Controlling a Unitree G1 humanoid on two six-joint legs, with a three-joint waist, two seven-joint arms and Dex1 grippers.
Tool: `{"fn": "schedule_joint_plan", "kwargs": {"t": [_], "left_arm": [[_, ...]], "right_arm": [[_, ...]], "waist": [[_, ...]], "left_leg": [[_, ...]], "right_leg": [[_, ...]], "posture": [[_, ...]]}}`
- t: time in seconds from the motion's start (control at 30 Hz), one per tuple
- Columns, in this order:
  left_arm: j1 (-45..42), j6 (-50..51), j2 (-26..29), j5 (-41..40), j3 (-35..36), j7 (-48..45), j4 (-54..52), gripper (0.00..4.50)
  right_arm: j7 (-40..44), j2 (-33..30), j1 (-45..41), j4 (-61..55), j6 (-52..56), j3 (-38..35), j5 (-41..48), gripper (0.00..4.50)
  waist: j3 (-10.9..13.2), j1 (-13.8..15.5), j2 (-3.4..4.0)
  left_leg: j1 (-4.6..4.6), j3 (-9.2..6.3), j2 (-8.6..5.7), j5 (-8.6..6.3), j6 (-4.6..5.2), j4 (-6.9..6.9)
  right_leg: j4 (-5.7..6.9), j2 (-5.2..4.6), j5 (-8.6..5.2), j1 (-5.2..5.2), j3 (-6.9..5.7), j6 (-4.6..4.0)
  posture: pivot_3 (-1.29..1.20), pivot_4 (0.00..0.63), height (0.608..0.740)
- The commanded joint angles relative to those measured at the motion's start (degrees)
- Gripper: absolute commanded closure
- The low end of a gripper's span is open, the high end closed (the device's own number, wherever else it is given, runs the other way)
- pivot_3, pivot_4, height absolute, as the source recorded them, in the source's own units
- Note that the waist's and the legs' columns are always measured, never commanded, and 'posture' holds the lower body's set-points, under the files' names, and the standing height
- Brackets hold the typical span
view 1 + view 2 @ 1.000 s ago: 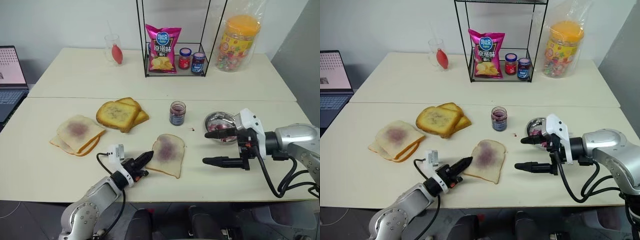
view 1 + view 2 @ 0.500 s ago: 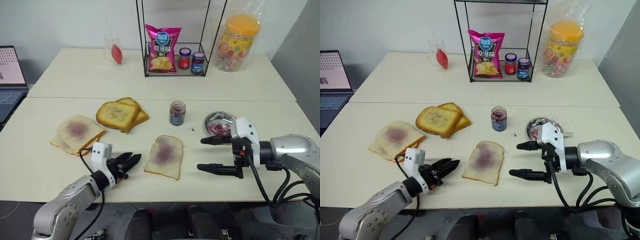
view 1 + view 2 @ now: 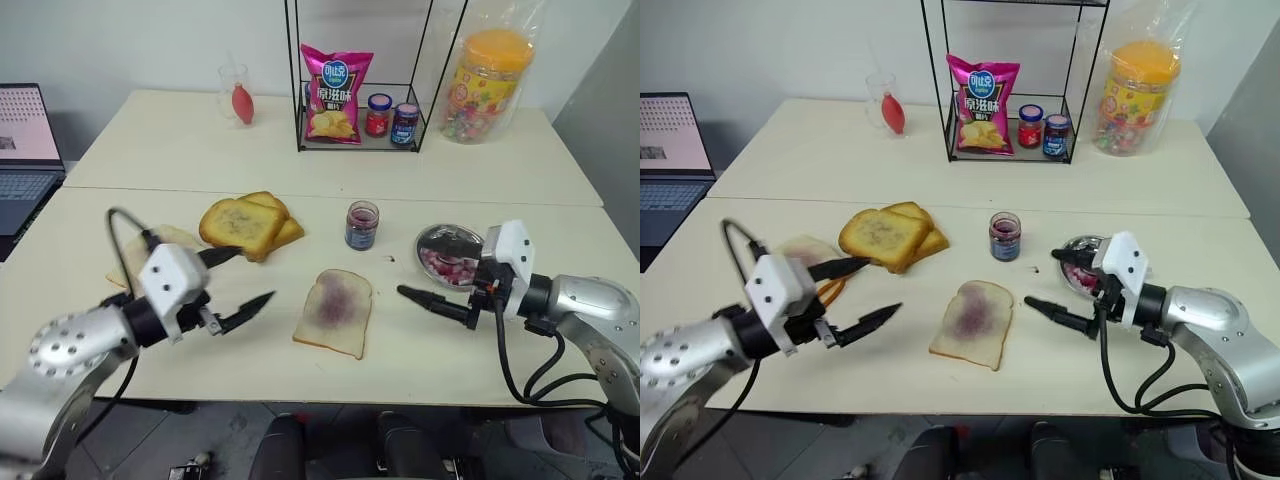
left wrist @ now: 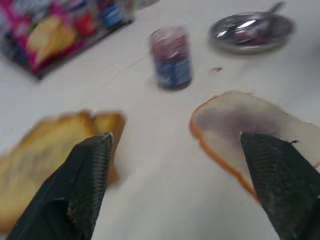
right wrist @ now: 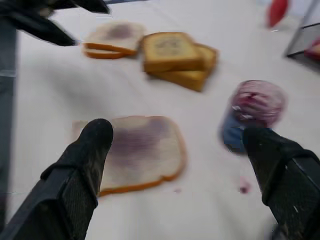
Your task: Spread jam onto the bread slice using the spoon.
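Note:
My right gripper should grab the spoon's thin handle next, where it sticks out, because the metal dish (image 3: pixel 428 243) where the spoon rests is smeared with jam. Then it can spread the jam.
The bread slice (image 3: pixel 335 312), pale with a purple smear, lies flat near the table's front, between my two grippers. My left gripper (image 3: pixel 256 272) hovers above the table to its left, open and holding nothing, one finger above the other. Right of the slice, my right gripper (image 3: pixel 1041 278) is also open and empty, pointing at the slice. The clear jar of dark jam (image 3: pixel 361 225) stands just behind the slice. A round metal dish (image 3: pixel 428 243) smeared with jam sits beside my right gripper. A thin silvery handle, apparently the spoon (image 4: pixel 276 7), sticks out of that dish.
Golden toasted slices (image 3: pixel 245 222) lie behind my left gripper, and more jam-smeared white slices (image 3: pixel 805 250) sit partly behind it. At the back stand a wire rack (image 3: pixel 360 140) with a chips bag and two lidded jars, a candy tub (image 3: pixel 483 85) and a glass (image 3: pixel 236 95). A laptop (image 3: pixel 25 150) sits far left.
My left gripper has opened, risen off the table and drawn away to the left from the bread slice's edge, rolling as it went. The right gripper stays open, turned slightly. The camera shifted.

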Motion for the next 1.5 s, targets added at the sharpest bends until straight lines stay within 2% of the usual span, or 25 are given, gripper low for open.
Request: {"fn": "schedule_joint_plan", "kwargs": {"t": [0.03, 0.07, 0.2, 0.33, 0.47, 0.6, 0.77, 1.03, 1.2, 1.4, 1.5], "left_arm": [[-4.1, -3.4, 0.1, 1.9, -4.4, -4.9, 1.2, 0.03], [-5.6, -3.7, 0.6, 1.2, -4.6, -7.2, 2.8, 0.03], [-8.8, 1.7, 1.5, -3.1, -7.4, -10.0, -0.5, 0.03], [-11.7, 5.6, 2.5, -5.2, -8.9, -12.1, -1.1, 0.03], [-14.4, 7.9, 1.0, -5.3, -12.0, -11.6, -2.2, 0.03], [-15.9, 8.5, -1.0, -4.0, -15.9, -11.0, -3.1, 0.03], [-19.7, 9.6, -3.5, -2.6, -19.9, -10.8, -2.3, 0.03], [-21.9, 8.5, -5.2, 0.5, -21.4, -11.3, 0.3, 0.03], [-21.1, 8.0, -5.2, 1.9, -21.6, -12.2, 0.4, 0.03], [-20.2, 7.0, -5.3, 3.4, -22.0, -12.7, 0.6, 0.03], [-19.7, 6.6, -5.3, 3.8, -21.8, -12.9, 0.7, 0.00]], "right_arm": [[-5.0, 3.2, 2.9, -0.1, -3.7, -5.4, -0.9, 0.00], [-9.0, 5.5, 3.1, -0.7, -2.8, -6.3, -1.0, 0.00], [-15.2, 8.7, 8.6, -2.1, 0.2, -17.2, 2.9, 0.00], [-24.5, 12.5, 10.3, -2.2, 5.5, -25.7, 7.9, 0.00], [-32.9, 18.8, 10.9, 0.3, 7.4, -28.3, 9.6, 0.00], [-36.7, 24.6, 10.4, 3.5, 6.9, -27.7, 11.2, 0.00], [-37.6, 28.1, 5.7, 12.5, 3.4, -27.3, 11.6, 0.00], [-35.3, 29.7, -3.9, 28.8, -2.1, -24.6, 10.6, 0.00], [-34.1, 30.2, -7.2, 33.8, -5.3, -22.7, 9.7, 0.00], [-34.4, 30.8, -8.3, 36.7, -6.9, -23.8, 10.9, 0.00], [-35.1, 31.1, -8.2, 36.9, -7.0, -24.6, 11.8, 0.50]], "waist": [[0.0, -0.3, 0.00], [0.0, -0.6, 0.00], [0.0, -0.6, 0.03], [0.0, -0.5, 0.06], [0.0, -0.7, 0.12], [0.0, -0.8, 0.23], [0.0, -0.8, 0.36], [-0.1, -0.9, 0.51], [-0.1, -1.0, 0.52], [-0.1, -1.0, 0.54], [-0.1, -1.0, 0.55]], "left_leg": [[-0.05, 0.00, 0.00, 0.00, 0.01, -0.01], [-0.08, -0.02, 0.02, -0.01, 0.02, 0.00], [-0.15, -0.13, 0.10, -0.01, 0.02, -0.03], [-0.16, -0.10, 0.07, -0.01, 0.02, 0.04], [-0.07, -0.09, 0.09, 0.01, 0.05, 0.15], [-0.02, -0.05, 0.09, 0.02, 0.07, 0.17], [-0.04, -0.04, 0.07, 0.02, 0.08, 0.21], [-0.03, -0.03, 0.08, 0.05, 0.11, 0.24], [-0.06, -0.05, 0.07, 0.05, 0.12, 0.22], [-0.03, -0.06, 0.07, 0.05, 0.12, 0.23], [0.00, -0.06, 0.07, 0.05, 0.12, 0.27]], "right_leg": [[-0.03, -0.01, 0.03, -0.03, 0.01, 0.06], [-0.02, 0.00, 0.18, -0.03, 0.00, 0.33], [0.11, 0.11, 0.17, -0.16, -0.07, 0.32], [0.11, 0.10, 0.17, -0.12, -0.04, 0.35], [0.18, 0.14, 0.24, -0.06, 0.01, 0.33], [0.23, 0.14, 0.25, -0.03, 0.05, 0.32], [0.23, 0.14, 0.31, -0.02, 0.07, 0.40], [0.28, 0.18, 0.38, -0.03, 0.07, 0.44], [0.27, 0.17, 0.39, -0.03, 0.06, 0.42], [0.33, 0.17, 0.40, -0.03, 0.06, 0.40], [0.46, 0.17, 0.40, -0.03, 0.07, 0.40]], "posture": [[0.00, 0.150, 0.740], [0.00, 0.150, 0.740], [0.00, 0.150, 0.740], [0.00, 0.150, 0.740], [0.00, 0.150, 0.740], [0.00, 0.150, 0.740], [0.00, 0.150, 0.740], [0.00, 0.150, 0.740], [0.00, 0.150, 0.740], [0.00, 0.150, 0.740], [0.00, 0.150, 0.740]]}}
